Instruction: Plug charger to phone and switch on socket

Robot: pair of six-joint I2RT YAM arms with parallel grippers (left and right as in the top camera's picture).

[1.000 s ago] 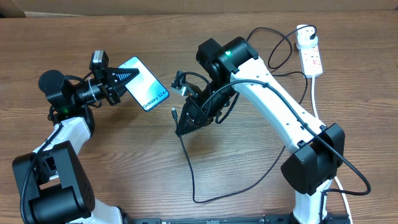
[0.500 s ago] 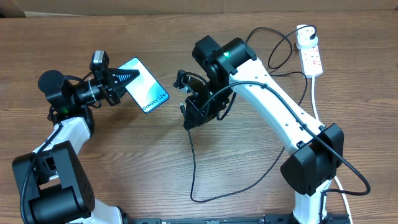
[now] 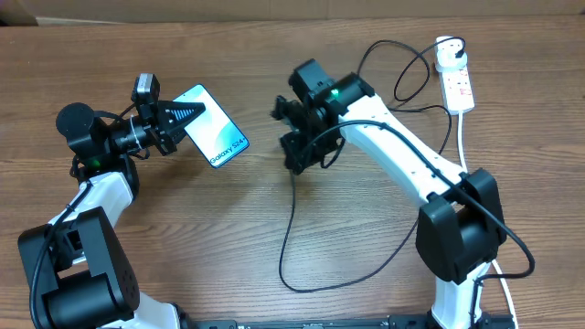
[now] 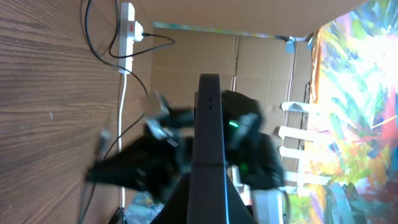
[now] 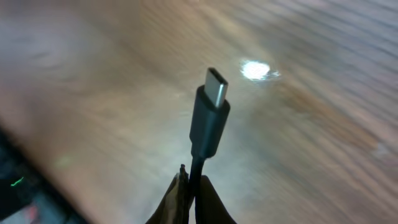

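Note:
The charger cable (image 3: 285,239) would fall from my right gripper if it opened now, as the connector is above the table; it needs to first move about 8 cm down and about 5 cm outward, to lay the cable on the table.
My left gripper (image 3: 186,115) is shut on the phone (image 3: 218,135) and holds it above the table at the left, its blue-teal screen facing up. In the left wrist view the phone (image 4: 208,134) shows edge-on between the jaws (image 4: 208,208). My right gripper (image 3: 296,157) is right of the phone, apart from it, shut on the charger cable (image 3: 285,239). In the right wrist view the jaws (image 5: 194,190) pinch the cable just below its connector tip (image 5: 211,115), which points up. The cable loops over the table to a white plug (image 3: 445,57) in the socket (image 3: 460,89).
The socket's thick white cord (image 3: 466,146) runs down the right side past the right arm's base. The socket also shows in the left wrist view (image 4: 127,23). A cardboard wall (image 3: 292,9) closes the far edge of the wooden table (image 3: 183,238).
My right gripper has moved up and to the right with the charger cable, turning as it went. The cable's slack followed. The left gripper and phone have not moved.

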